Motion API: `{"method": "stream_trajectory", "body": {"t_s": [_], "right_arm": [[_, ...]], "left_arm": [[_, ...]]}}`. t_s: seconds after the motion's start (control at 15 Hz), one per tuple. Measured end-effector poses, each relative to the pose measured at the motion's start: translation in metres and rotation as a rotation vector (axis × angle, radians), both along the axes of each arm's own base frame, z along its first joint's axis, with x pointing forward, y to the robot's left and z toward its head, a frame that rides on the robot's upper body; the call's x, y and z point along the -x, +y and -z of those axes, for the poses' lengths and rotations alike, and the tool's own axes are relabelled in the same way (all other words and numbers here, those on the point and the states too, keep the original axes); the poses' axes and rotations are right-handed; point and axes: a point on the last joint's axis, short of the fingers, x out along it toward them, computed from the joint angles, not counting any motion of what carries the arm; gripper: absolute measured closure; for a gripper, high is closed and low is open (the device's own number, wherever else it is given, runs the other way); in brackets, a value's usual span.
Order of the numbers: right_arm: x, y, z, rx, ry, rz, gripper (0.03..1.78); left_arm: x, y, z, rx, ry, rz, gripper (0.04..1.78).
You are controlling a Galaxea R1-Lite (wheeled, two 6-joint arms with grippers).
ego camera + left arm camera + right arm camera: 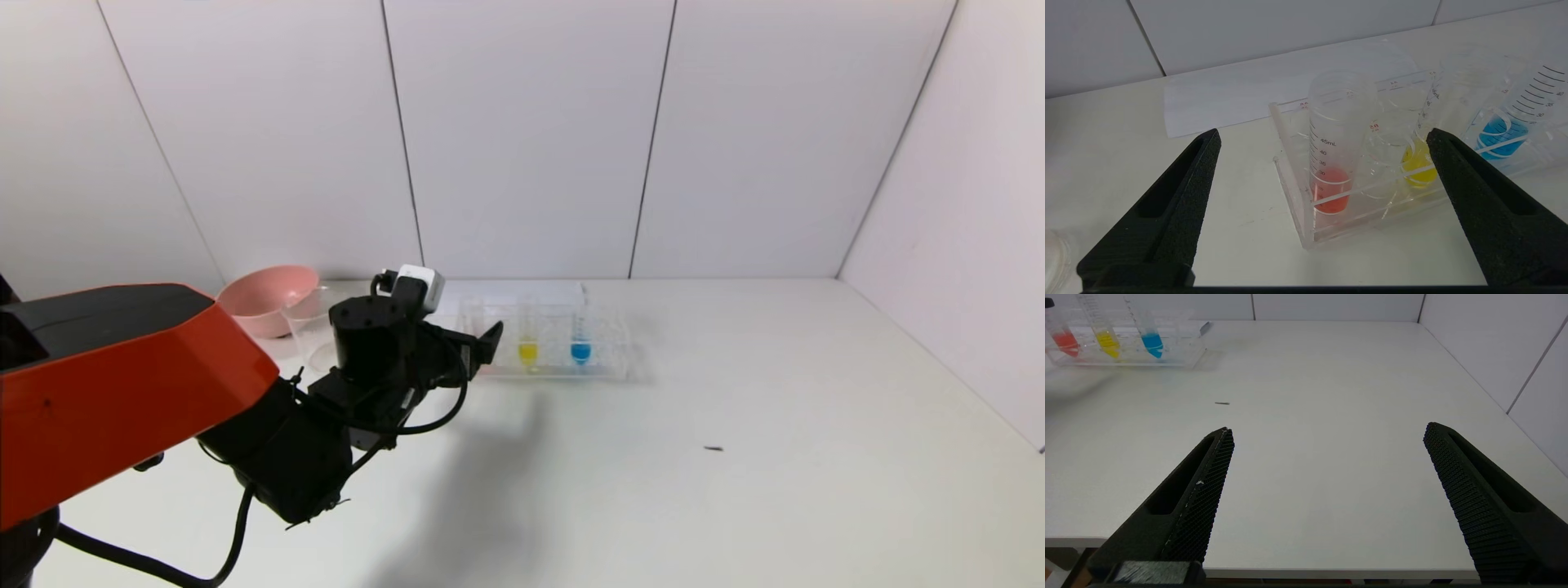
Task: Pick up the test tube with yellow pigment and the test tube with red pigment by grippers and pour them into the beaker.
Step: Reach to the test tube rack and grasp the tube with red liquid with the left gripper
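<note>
The clear rack closes around the lower end of the red-pigment test tube, so the robot's left gripper will next grab the test tube's upper body below its rim (1337, 126).
The red-pigment test tube (1331, 163) stands at the near end of a clear rack (1306, 228), hidden behind my arm in the head view. The yellow-pigment test tube (528, 347) stands upright in the same rack, a slot further along, and also shows in the left wrist view (1419, 163). My left gripper (478, 347) is open and empty just short of the rack's end, with the red tube lined up between its jaws (1323, 136) but untouched. The clear beaker (310, 327) stands left of that arm. My right gripper (1327, 430) is open and empty above the table's front edge.
A blue-liquid tube (580, 349) stands in the rack beyond the yellow one. A pink bowl (269, 298) sits behind the beaker by the wall. A white paper sheet (1229, 98) lies behind the rack. A small dark speck (713, 448) lies on the table.
</note>
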Motion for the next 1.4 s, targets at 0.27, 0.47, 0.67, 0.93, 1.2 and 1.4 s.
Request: {"method": "stream_trajectory", "body": {"t_s": [0.27,0.47,0.67,0.93,1.2,1.4], "right_arm": [[0.000,0.000,0.000,0.000,0.000,0.000,0.11],[0.000,0.000,0.000,0.000,0.000,0.000,0.11],[0.000,0.000,0.000,0.000,0.000,0.000,0.11],[0.000,0.000,0.000,0.000,0.000,0.000,0.11],[0.000,0.000,0.000,0.000,0.000,0.000,0.11],[0.000,0.000,0.000,0.000,0.000,0.000,0.11]], "left_arm": [[-0.005,-0.005,0.004,-0.009,-0.003,-0.015,0.06],[-0.009,-0.010,0.006,-0.006,-0.008,-0.022,0.06],[-0.011,-0.013,0.008,-0.006,-0.008,-0.020,0.06],[-0.012,-0.014,0.010,-0.011,-0.005,-0.029,0.06],[-0.014,-0.015,0.011,-0.012,-0.003,-0.030,0.06],[-0.017,-0.015,0.012,-0.015,0.002,-0.034,0.21]]}}
